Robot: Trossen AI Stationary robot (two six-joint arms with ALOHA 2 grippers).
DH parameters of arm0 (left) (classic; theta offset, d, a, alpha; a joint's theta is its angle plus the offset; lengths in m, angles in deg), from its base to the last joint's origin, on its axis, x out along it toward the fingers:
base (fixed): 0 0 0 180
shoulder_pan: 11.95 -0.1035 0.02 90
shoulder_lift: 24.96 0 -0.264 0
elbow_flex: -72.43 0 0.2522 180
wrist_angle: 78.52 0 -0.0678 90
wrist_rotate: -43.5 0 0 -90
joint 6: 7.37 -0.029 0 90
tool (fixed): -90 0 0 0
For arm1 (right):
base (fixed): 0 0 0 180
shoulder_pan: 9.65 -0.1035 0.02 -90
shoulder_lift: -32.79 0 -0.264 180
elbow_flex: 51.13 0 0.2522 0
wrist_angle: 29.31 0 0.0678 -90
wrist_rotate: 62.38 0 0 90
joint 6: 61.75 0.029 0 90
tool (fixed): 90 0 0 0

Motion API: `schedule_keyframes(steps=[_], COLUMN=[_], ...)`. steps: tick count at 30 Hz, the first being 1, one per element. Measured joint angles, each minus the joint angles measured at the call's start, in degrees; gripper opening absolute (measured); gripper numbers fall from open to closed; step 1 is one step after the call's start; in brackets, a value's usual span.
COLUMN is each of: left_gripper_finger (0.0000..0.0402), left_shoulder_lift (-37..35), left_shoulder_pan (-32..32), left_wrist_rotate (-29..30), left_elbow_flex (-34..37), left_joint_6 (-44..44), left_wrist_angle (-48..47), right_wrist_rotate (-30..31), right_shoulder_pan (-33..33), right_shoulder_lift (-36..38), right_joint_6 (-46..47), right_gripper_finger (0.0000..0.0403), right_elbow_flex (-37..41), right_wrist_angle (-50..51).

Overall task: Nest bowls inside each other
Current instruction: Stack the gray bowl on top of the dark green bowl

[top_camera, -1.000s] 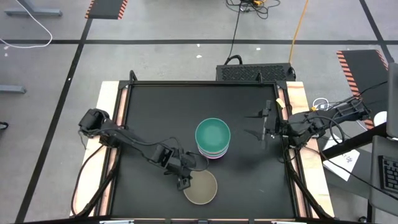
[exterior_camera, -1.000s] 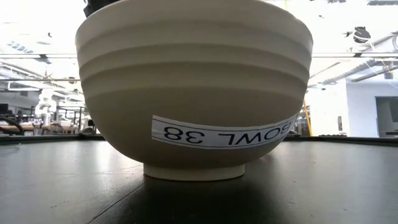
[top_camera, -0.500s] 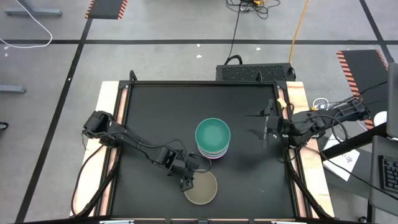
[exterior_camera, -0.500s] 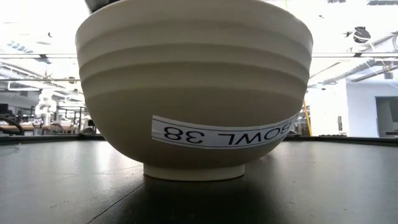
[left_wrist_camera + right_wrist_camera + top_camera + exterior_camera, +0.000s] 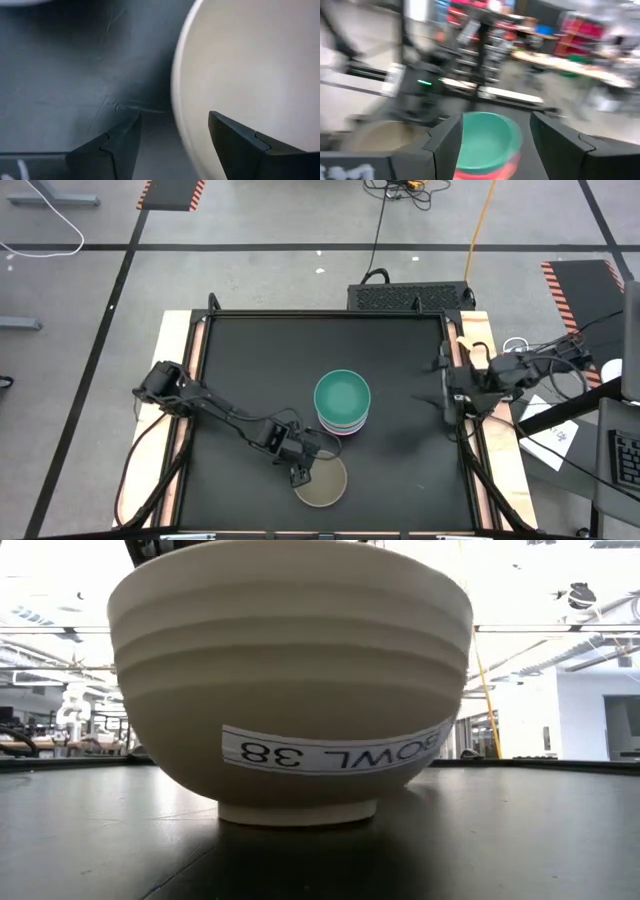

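Observation:
I need to nest the olive-grey bowl into the stack topped by the teal bowl, so next I need to pick it up by its rim (image 5: 300, 472) with my left gripper.
An olive-grey bowl (image 5: 322, 480) stands upright on its foot (image 5: 297, 811) on the black table, near the front edge. It fills the low view and bears a label reading BOWL 38. My left gripper (image 5: 303, 473) is open and low over the bowl's left rim (image 5: 176, 100), one finger over the inside and one over the table outside. Behind it stands a stack of bowls (image 5: 343, 404) with a teal bowl (image 5: 485, 137) on top and pink rims beneath. My right gripper (image 5: 445, 392) is open at the table's right edge, holding nothing. My left gripper comes from above and the left, slanting down, astride the olive-grey bowl's rim (image 5: 179, 127). One finger (image 5: 240, 145) is over the bowl's inside and the other (image 5: 117, 147) over the table outside it. Whether either finger touches the bowl, I cannot tell.
The black table top (image 5: 250, 360) has raised wooden borders left and right. A black box (image 5: 410, 296) sits beyond the far edge. Cables, papers and a keyboard lie off the table at the right. Free room lies on the table's far and left parts.
My left gripper has sunk toward the olive-grey bowl's rim. In the low view the bowl has slid a little toward the picture's left and stays upright. My right gripper has drawn back toward the table's right edge.

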Motion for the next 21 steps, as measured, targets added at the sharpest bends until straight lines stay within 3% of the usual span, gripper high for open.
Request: schedule_keyframes(steps=[3,6,13,21], left_gripper_finger=[0.0223,0.0184,0.0022,0.0007], left_shoulder_lift=[0.7,1.3,1.2,0.5], left_shoulder_pan=[0.0,0.0,-0.7,0.1], left_wrist_rotate=[0.0,-0.2,0.0,0.1], left_elbow_flex=[0.0,0.0,0.0,0.0], left_joint_6=[-0.7,-2.4,-7.2,-12.5], left_wrist_angle=[0.0,0.1,2.2,6.9], right_wrist_rotate=[-6.1,-6.4,-3.1,-1.6], right_shoulder_pan=[-2.4,-5.4,-8.5,-8.5], right_shoulder_lift=[1.0,0.9,0.5,0.5], right_joint_6=[4.9,6.7,7.0,7.9], right_gripper_finger=[0.0226,0.0226,0.0226,0.0226], right_elbow_flex=[0.0,0.0,0.0,0.0], right_wrist_angle=[1.5,3.3,2.6,2.9])
